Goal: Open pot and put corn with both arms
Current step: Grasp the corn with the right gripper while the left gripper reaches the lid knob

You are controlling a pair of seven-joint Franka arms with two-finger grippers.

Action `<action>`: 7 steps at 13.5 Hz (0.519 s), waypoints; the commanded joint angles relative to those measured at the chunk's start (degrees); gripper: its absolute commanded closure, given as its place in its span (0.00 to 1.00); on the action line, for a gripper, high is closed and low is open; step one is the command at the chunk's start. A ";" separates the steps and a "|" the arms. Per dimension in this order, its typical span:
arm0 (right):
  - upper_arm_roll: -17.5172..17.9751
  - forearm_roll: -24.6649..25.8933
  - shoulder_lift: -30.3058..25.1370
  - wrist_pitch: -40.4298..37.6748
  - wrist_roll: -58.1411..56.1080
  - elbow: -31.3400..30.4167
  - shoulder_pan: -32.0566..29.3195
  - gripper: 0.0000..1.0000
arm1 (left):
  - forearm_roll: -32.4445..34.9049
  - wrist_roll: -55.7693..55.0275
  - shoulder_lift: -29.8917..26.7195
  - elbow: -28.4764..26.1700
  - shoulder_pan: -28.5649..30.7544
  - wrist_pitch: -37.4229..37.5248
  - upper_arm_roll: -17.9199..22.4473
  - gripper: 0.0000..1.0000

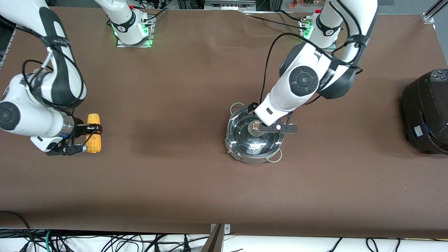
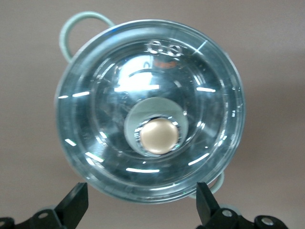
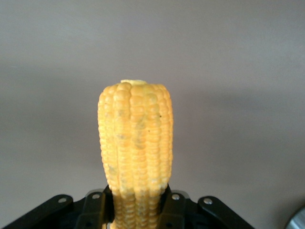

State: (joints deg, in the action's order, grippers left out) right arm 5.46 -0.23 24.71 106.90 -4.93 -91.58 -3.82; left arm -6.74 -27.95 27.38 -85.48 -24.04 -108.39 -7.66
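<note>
The glass lid is wider than the open fingers, so the left gripper should grab the lid by its narrow tan knob next.
The steel pot stands mid-table with its glass lid on, and the lid's tan knob shows in the left wrist view. My left gripper hangs open over the lid. Its fingers are spread wide and touch nothing; in the front view the left gripper sits above the knob. The yellow corn is at the right arm's end of the table. My right gripper is shut on the corn around its middle. The cob is held up in the air, clear of the table.
A black rounded cooker stands at the left arm's end of the table. The pot's wire handles stick out at two sides. Brown table surface lies between the corn and the pot.
</note>
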 commanded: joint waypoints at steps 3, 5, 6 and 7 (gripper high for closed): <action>0.87 -5.12 1.22 -16.59 -0.78 15.08 -0.40 1.00 | 1.90 -1.49 5.31 6.64 -2.68 0.46 0.98 0.00; 0.96 -6.01 1.13 -23.46 -0.60 21.76 -0.40 1.00 | 3.04 -1.40 5.92 6.47 -2.68 -1.03 0.89 0.00; 1.04 -5.93 1.13 -25.75 -0.60 24.49 -0.23 1.00 | 3.57 -1.40 6.53 6.56 -2.68 -1.21 0.89 0.00; 0.96 -5.58 1.04 -27.60 -0.60 26.08 0.30 1.00 | 4.19 -1.40 6.98 6.56 -2.85 -1.47 0.89 0.01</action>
State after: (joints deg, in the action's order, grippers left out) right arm 6.02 -5.02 24.56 84.29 -4.95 -71.61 -3.74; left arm -4.58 -28.71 32.36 -81.27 -25.91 -109.68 -7.44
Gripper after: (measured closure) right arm 0.674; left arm 0.000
